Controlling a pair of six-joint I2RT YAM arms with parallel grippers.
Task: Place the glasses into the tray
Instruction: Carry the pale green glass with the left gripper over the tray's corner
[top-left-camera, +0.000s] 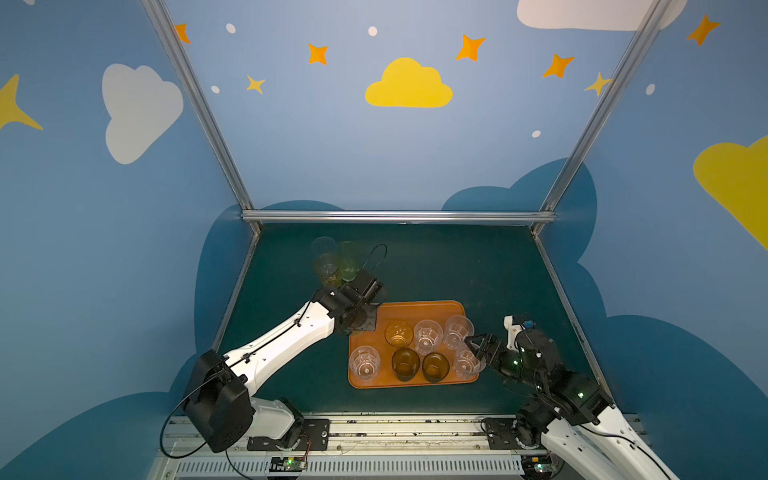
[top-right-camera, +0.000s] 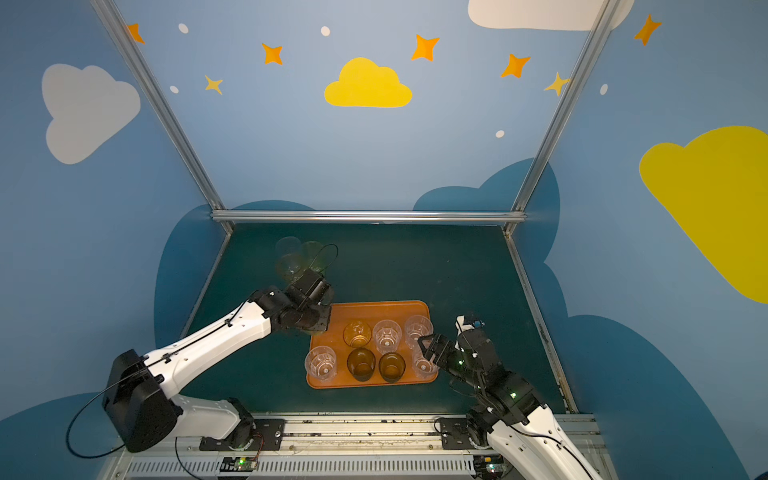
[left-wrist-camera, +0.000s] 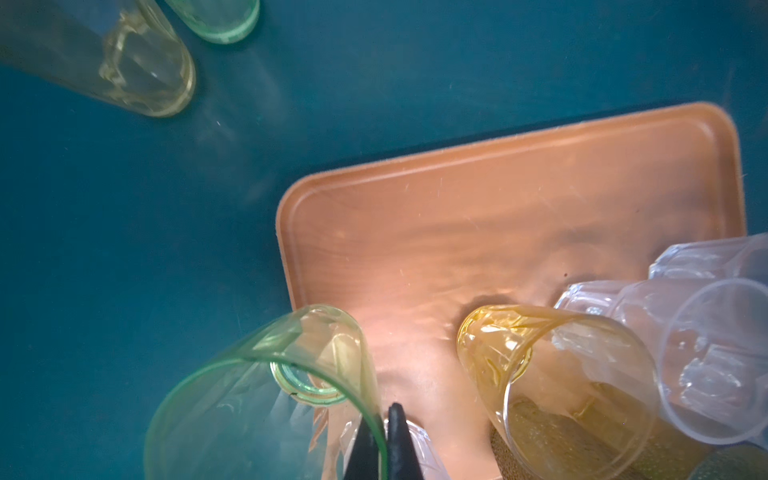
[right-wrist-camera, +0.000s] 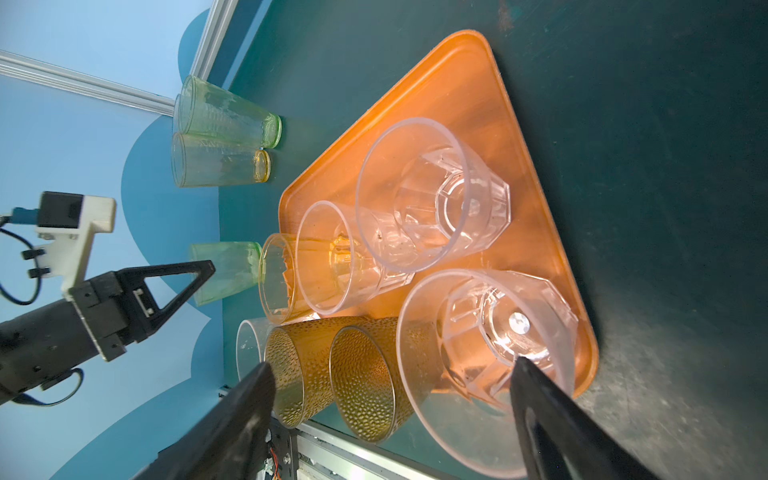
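The green glass's base hangs above the tray's edge, so I should move the glass inside before my left gripper lets go, or it would tip over there.
The orange tray (top-left-camera: 419, 309) (left-wrist-camera: 498, 199) lies mid-table. In it stand an amber glass (top-left-camera: 399, 333), two dark glasses (top-left-camera: 405, 364) and several clear faceted glasses (top-left-camera: 428, 336). My left gripper (left-wrist-camera: 384, 415) is shut on the rim of a tall green glass (left-wrist-camera: 266, 395), one finger inside and one outside. That glass's base sits at the tray's left edge. In both top views the wrist hides these fingers. My right gripper (right-wrist-camera: 388, 368) (top-left-camera: 473, 341) stands wide open over the clear glass (right-wrist-camera: 490, 332) at the tray's near right corner, holding nothing.
On the dark green table behind the left arm stand a yellow glass (left-wrist-camera: 145, 70) (top-left-camera: 328, 266), a green one (left-wrist-camera: 220, 20) (top-left-camera: 348, 262) and a pale one (top-left-camera: 323, 247). Metal rails (top-left-camera: 397, 216) and blue walls fence the table. The tray's far edge is bare.
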